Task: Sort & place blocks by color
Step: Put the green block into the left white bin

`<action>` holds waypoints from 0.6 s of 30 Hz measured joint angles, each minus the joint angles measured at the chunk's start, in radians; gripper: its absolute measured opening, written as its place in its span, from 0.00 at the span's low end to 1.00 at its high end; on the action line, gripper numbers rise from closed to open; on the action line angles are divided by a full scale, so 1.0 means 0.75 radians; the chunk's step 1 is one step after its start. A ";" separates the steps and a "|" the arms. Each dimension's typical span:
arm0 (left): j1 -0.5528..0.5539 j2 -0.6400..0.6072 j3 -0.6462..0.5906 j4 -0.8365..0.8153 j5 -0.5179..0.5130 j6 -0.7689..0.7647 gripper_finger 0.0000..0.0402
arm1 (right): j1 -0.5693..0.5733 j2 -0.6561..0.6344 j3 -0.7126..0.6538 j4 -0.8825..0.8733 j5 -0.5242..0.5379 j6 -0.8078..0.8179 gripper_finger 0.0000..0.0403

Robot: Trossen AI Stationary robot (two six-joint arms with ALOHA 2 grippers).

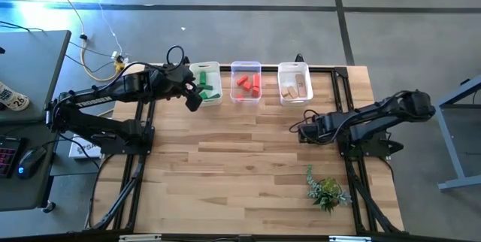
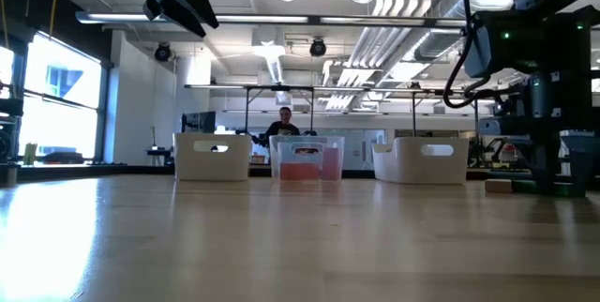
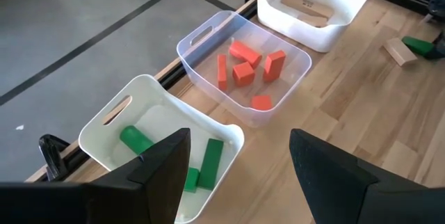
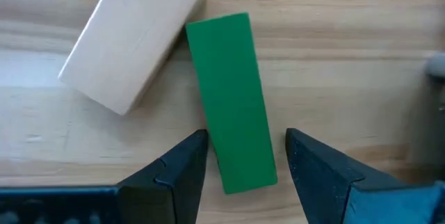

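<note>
The green block is on the tabletop, and the fingers of my right gripper reach down beside both of its long sides. My right gripper should close on the block.
A green block [image 4: 233,99] lies flat on the table near the right arm, one end against a tan block [image 4: 128,40]. My right gripper [image 4: 245,147] points down over the green block and is open. Its fingers stand on either side of the block's near end, across its length, and I see no touch. My left gripper [image 3: 240,154] hangs open above the white bin [image 3: 111,123] that holds green blocks [image 3: 208,161]. Red blocks [image 3: 243,71] lie in the clear bin [image 1: 246,81]. Tan blocks lie in the other white bin [image 1: 294,83].
The three bins stand in a row at the table's far edge. A small green plant [image 1: 327,191] lies near the front right. The wooden top between the arms is bare. In the low view a person shows in the room behind the bins.
</note>
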 joint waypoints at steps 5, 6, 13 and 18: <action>0.000 0.000 0.000 0.000 -0.002 0.000 0.58 | -0.026 -0.002 -0.010 0.020 -0.016 -0.001 0.44; 0.000 0.000 0.000 0.000 -0.002 0.000 0.58 | -0.031 -0.002 -0.010 0.021 -0.021 -0.003 0.43; 0.001 0.000 0.000 0.008 -0.001 0.000 0.58 | -0.049 -0.001 -0.010 0.042 -0.049 -0.026 0.20; 0.000 0.001 0.000 0.028 -0.001 0.000 0.58 | -0.049 0.000 -0.008 0.048 -0.051 -0.026 0.18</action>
